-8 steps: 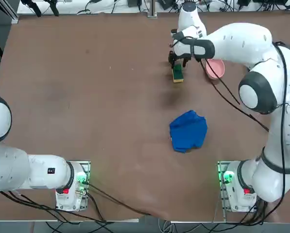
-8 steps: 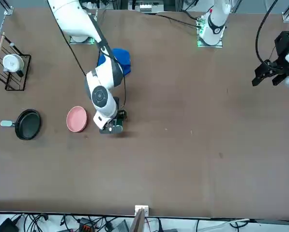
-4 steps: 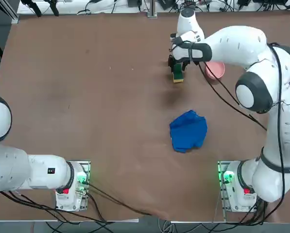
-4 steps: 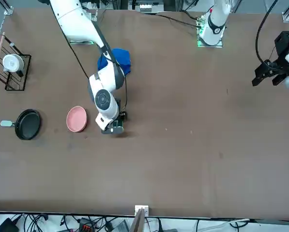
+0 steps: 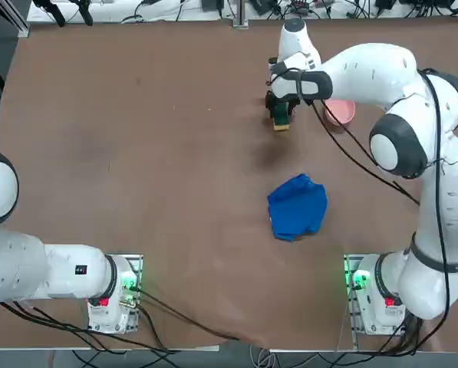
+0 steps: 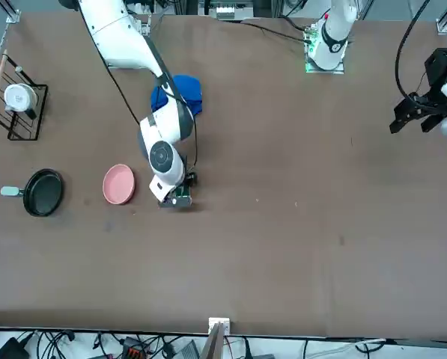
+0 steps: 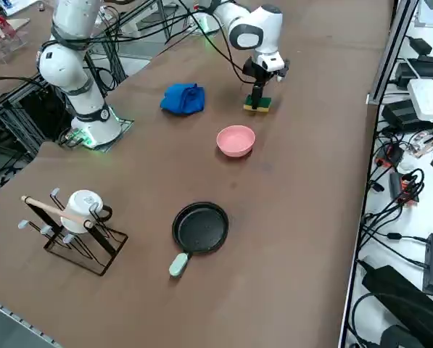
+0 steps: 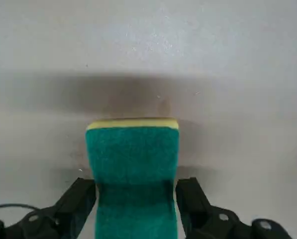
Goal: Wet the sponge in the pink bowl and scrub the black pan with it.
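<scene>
The robot's right gripper will grab the sponge by its long sides next, so the sponge's yellow-edged end [image 8: 133,127] stays free to scrub the black pan.
The green-topped sponge [image 5: 280,120] [image 6: 182,198] [image 7: 258,106] [image 8: 133,159] lies flat on the brown table. My right gripper [image 5: 281,112] [image 6: 177,196] [image 7: 257,96] [image 8: 136,188] is lowered over it, open, with one finger close against each long side. The pink bowl [image 5: 344,113] [image 6: 119,184] [image 7: 236,140] sits a short way off toward the table's right edge, partly under my forearm in the top view. Farther out along the same line rests the black pan [image 6: 43,192] [image 7: 200,228] with its pale handle; the top view does not show it.
A crumpled blue cloth [image 5: 297,207] [image 6: 180,92] [image 7: 183,98] lies nearer the arm bases. A wire rack holding a white mug [image 6: 17,101] [image 7: 75,217] stands by the table's right edge beyond the pan.
My right gripper has come lower onto the sponge and the wrist has shifted slightly. The sponge, bowl and pan have stayed where they were.
</scene>
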Controlling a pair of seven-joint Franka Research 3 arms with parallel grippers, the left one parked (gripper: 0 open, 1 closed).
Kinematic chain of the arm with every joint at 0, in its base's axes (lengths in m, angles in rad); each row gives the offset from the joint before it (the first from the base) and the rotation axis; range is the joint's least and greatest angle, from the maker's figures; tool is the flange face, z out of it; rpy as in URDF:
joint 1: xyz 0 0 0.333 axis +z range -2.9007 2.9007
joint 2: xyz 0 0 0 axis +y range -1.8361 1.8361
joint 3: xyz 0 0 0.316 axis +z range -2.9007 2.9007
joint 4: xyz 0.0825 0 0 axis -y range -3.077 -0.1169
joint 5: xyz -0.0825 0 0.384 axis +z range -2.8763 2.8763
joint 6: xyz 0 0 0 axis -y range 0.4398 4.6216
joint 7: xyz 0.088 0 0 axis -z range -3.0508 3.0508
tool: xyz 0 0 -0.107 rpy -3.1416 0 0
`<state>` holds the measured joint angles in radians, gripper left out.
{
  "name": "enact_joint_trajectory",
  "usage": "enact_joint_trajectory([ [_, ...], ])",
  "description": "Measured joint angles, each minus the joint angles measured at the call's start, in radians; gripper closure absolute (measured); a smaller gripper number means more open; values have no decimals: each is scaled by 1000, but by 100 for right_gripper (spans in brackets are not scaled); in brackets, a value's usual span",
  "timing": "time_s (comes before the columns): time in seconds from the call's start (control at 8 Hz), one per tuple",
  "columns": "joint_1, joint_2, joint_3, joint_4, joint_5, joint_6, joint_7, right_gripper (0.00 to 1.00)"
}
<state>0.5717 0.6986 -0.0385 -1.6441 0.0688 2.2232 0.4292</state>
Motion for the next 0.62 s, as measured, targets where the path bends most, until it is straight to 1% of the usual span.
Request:
enact_joint_trajectory([
  [0.38, 0, 8, 0, -2, 0, 0, 2, 3],
  [0.62, 0, 12, 0, -2, 0, 0, 3, 8],
])
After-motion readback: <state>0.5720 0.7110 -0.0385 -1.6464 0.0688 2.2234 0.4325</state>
